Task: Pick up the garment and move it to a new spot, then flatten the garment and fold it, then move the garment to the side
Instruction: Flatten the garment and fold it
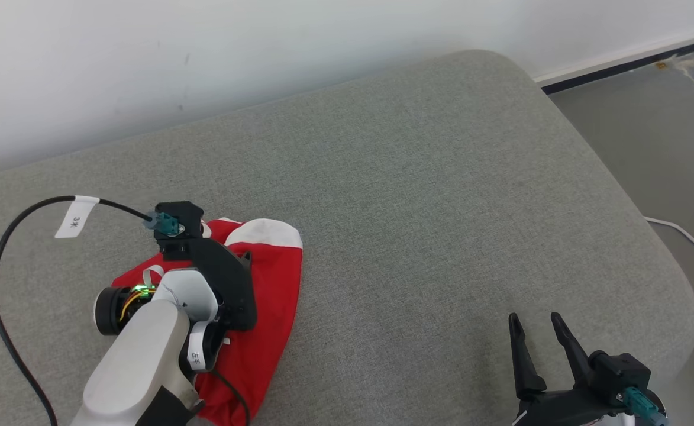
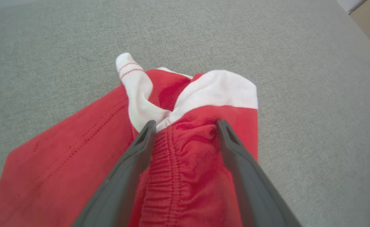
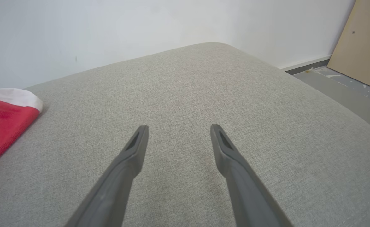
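The left gripper grips the garment's gathered waistband next, since it puffs up in a fold while the red cloth [image 2: 73, 159] beside it lies flat.
The garment [image 1: 270, 278] is a crumpled red piece with white trim, lying on the left part of a grey cushioned surface [image 1: 429, 195]. In the left wrist view the garment [image 2: 188, 164] shows a gathered red waistband between the fingers and white bands beyond them. My left gripper [image 2: 186, 126] stands open right over the waistband, its tips down at the cloth, jaws spread wide around a red fold. In the head view the left arm covers the garment's middle. My right gripper [image 1: 536, 322] hangs open at the lower right, over bare cushion [image 3: 178, 94], with nothing between its fingers.
A black cable with a white tag [image 1: 76, 216] loops over the cushion at the left. The cushion's rounded right edge drops to a grey floor [image 1: 648, 118] with a white cord [image 1: 687, 236]. A white wall [image 1: 205, 47] runs behind, and a tan board [image 3: 361, 44] leans there.
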`<state>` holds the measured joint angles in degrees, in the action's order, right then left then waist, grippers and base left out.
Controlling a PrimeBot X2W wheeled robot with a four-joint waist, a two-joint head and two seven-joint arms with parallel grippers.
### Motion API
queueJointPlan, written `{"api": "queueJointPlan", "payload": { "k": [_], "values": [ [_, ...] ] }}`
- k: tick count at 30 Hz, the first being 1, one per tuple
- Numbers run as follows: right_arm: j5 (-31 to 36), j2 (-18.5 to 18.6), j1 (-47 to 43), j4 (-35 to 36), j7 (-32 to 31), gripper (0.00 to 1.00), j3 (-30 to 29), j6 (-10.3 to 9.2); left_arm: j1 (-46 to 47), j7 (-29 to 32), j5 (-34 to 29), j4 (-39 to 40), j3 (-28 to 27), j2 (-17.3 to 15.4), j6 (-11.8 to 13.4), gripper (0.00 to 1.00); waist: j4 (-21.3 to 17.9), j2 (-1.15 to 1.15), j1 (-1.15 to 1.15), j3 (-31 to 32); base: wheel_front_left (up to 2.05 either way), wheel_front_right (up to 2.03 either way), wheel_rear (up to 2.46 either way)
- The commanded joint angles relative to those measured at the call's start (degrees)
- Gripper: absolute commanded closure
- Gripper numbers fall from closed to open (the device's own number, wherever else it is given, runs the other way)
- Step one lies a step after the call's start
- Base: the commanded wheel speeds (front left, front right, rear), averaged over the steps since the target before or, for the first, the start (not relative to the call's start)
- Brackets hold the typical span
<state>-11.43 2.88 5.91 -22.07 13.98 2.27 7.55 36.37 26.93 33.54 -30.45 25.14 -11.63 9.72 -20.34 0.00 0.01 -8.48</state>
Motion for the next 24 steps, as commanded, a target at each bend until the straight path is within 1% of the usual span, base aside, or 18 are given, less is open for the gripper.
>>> {"api": "queueJointPlan", "payload": {
  "k": [1,2,3,4,6,8,12,17,19,22,24],
  "values": [
    [0.2,0.0,0.3,-0.2,0.2,0.0,0.0,-0.12,-0.8,0.7,0.2,-0.1,0.1,-0.2,0.0,0.09,0.0,0.0,-0.01,0.0,0.0,0.0,0.0],
    [0.4,0.0,0.4,-0.2,0.2,0.0,0.0,-0.12,-0.8,1.1,0.1,-0.1,0.5,-0.2,-0.1,0.19,0.2,0.0,-0.01,0.2,0.0,0.0,0.0],
    [0.5,0.0,0.5,-0.2,0.2,0.0,0.2,-0.12,-0.8,1.2,0.1,0.0,0.7,-0.1,-0.2,0.48,0.4,0.0,-0.01,0.4,0.0,0.0,0.0],
    [0.4,0.0,0.6,-0.3,0.2,0.0,0.3,-0.12,-0.9,1.0,0.0,0.3,0.9,0.0,-0.4,0.58,0.6,0.0,-0.01,0.5,0.0,0.0,0.0],
    [0.4,0.0,0.8,-0.3,0.3,0.0,0.5,-0.12,-0.9,0.2,-0.3,0.7,1.4,0.2,-0.8,1.0,0.8,0.0,-0.01,0.7,0.0,0.0,0.0],
    [0.4,0.0,0.8,-0.3,0.2,0.0,0.5,-0.12,-0.8,-0.2,-0.2,0.8,1.5,0.4,-1.2,1.0,0.9,0.0,-0.01,0.8,0.0,0.0,0.0],
    [0.4,0.0,0.9,-0.2,0.0,0.0,0.6,-0.12,0.8,-3.5,-0.8,1.8,2.3,1.4,-3.0,1.0,1.3,0.0,-0.01,0.8,0.0,0.0,0.0],
    [0.4,0.0,1.0,-0.4,0.0,0.0,0.4,-0.12,4.7,-12.9,-1.7,6.1,2.5,3.6,-6.3,1.0,1.5,0.0,-0.01,0.7,0.0,0.0,0.0],
    [0.5,0.0,1.0,-0.4,0.0,0.0,0.3,-0.12,6.6,-16.7,-1.3,8.5,2.2,5.0,-7.7,1.0,1.6,0.0,-0.01,0.9,0.0,0.0,0.0],
    [0.6,0.0,0.9,-0.5,0.0,0.0,0.2,-0.12,9.8,-21.5,-0.5,12.5,2.4,6.6,-9.9,1.0,1.8,0.0,-0.01,1.1,0.0,0.0,0.0],
    [0.7,0.0,0.7,-0.5,0.0,0.0,0.0,-0.12,11.4,-23.6,0.1,15.2,2.8,7.4,-10.9,1.0,2.2,0.0,-0.01,1.4,0.0,0.0,0.0]
  ]
}}
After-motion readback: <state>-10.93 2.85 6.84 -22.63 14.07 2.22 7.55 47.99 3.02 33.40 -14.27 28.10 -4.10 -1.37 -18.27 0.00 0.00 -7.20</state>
